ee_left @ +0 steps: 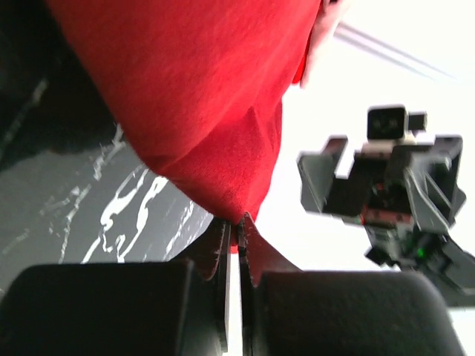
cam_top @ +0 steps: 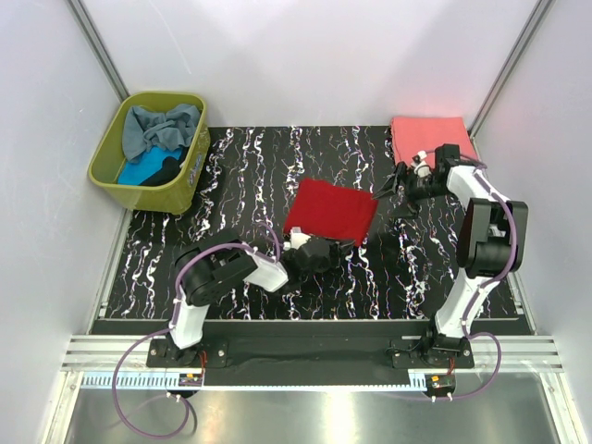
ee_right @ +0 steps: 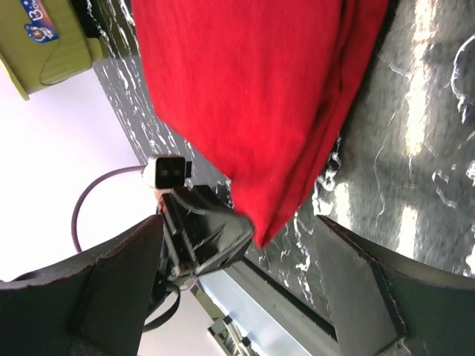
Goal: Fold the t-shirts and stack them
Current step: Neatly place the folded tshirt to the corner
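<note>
My right gripper should next pinch the side edge of the dark red t-shirt with its layers together, so that it can be stacked folded on the coral-pink t-shirt (cam_top: 430,137).
A dark red t-shirt (cam_top: 329,210) lies folded on the marbled black mat (cam_top: 240,176). My left gripper (cam_top: 333,248) is shut on its near corner; in the left wrist view (ee_left: 237,226) the red cloth (ee_left: 200,96) is pinched between the closed jaws. My right gripper (cam_top: 388,192) is open and empty just right of the shirt, its fingers (ee_right: 356,282) spread wide in front of the red cloth (ee_right: 252,96). A coral-pink t-shirt (cam_top: 430,137) lies folded at the back right. Grey-blue (cam_top: 162,125), turquoise (cam_top: 139,171) and black (cam_top: 166,171) shirts lie in the basket.
The olive-green basket (cam_top: 111,148) stands at the back left corner, also showing in the right wrist view (ee_right: 44,52). White walls close in the mat on three sides. The right arm (cam_top: 486,231) rises along the mat's right edge.
</note>
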Robot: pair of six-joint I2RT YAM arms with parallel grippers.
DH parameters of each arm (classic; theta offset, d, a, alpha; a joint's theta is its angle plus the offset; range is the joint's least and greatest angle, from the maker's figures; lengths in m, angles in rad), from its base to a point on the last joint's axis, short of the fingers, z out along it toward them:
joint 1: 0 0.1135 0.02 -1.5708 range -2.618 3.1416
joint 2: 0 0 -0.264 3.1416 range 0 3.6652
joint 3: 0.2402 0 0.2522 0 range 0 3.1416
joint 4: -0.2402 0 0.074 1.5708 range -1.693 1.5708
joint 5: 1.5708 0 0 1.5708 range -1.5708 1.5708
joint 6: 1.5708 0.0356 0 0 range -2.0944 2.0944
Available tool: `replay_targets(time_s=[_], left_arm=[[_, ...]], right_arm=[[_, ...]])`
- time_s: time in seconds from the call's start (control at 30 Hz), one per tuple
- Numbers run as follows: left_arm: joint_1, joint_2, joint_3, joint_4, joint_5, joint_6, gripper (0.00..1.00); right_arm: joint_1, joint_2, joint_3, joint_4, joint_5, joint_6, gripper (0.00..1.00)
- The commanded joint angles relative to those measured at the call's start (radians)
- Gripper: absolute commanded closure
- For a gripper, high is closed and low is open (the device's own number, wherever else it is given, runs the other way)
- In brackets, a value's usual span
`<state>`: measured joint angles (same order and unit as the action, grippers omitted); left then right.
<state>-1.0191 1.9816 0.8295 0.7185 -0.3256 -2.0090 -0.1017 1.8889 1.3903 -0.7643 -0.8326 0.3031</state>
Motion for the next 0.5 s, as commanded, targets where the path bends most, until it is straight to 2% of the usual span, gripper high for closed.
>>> replay_targets(time_s=[0.0,0.27,0.47], left_arm=[[0.007,-0.066,0.026,0.070,0.075,-0.097,1.00],[0.031,-0.096,0.036,0.047,0.117,-0.070,1.00],[0.042,-0.093,0.039,0.050,0.137,-0.065,1.00]], right_arm=[[0.013,0.036,-0.030,0.100,-0.065,0.025,0.12],[0.019,0.085,-0.063,0.114,-0.020,0.018,0.13],[0.026,0.121,-0.123,0.203,-0.046,0.054,0.13]])
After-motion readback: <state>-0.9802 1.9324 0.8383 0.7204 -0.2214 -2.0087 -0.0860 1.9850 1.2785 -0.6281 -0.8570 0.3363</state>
